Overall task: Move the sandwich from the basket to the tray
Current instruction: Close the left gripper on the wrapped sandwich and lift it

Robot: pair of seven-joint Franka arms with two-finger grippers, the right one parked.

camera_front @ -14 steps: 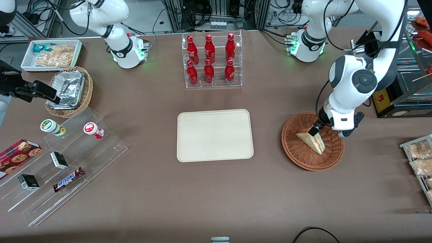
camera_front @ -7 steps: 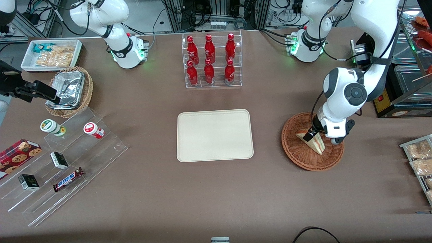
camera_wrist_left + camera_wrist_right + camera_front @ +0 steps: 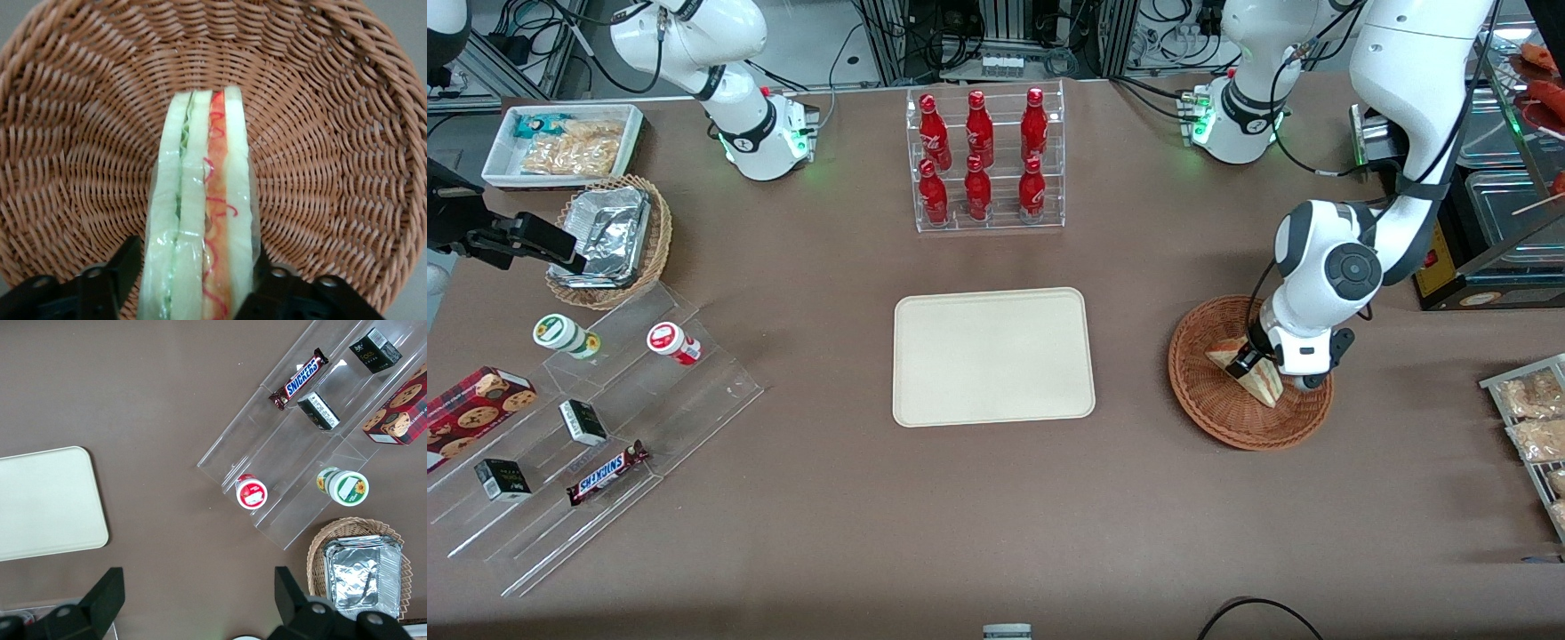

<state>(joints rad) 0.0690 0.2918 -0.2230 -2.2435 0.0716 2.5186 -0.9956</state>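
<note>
The wrapped sandwich needs to go on the beige tray. My left gripper should next grab the sandwich by its wide end (image 3: 200, 267).
The sandwich (image 3: 1264, 383) lies in the reddish-brown wicker basket (image 3: 1221, 425), toward the working arm's end of the table. It stands on its side, with green and red filling showing between the pale bread layers (image 3: 203, 213). My left gripper (image 3: 1246, 362) is down inside the basket (image 3: 73, 133). It is open, with one black finger on each side of the sandwich's wide end (image 3: 195, 259), close to the wrap. The beige tray (image 3: 993, 356) lies flat at the table's middle and shows also in the right wrist view (image 3: 47, 500).
A clear rack of red bottles (image 3: 985, 160) stands farther from the front camera than the tray. Toward the parked arm's end are a tan basket with foil (image 3: 609, 236), a white bin of snacks (image 3: 565, 142) and acrylic steps with snacks (image 3: 587, 418). Bagged snacks (image 3: 1534, 418) lie past the basket.
The left arm has lowered almost vertically, bringing the gripper down around the sandwich. The sandwich has not moved.
</note>
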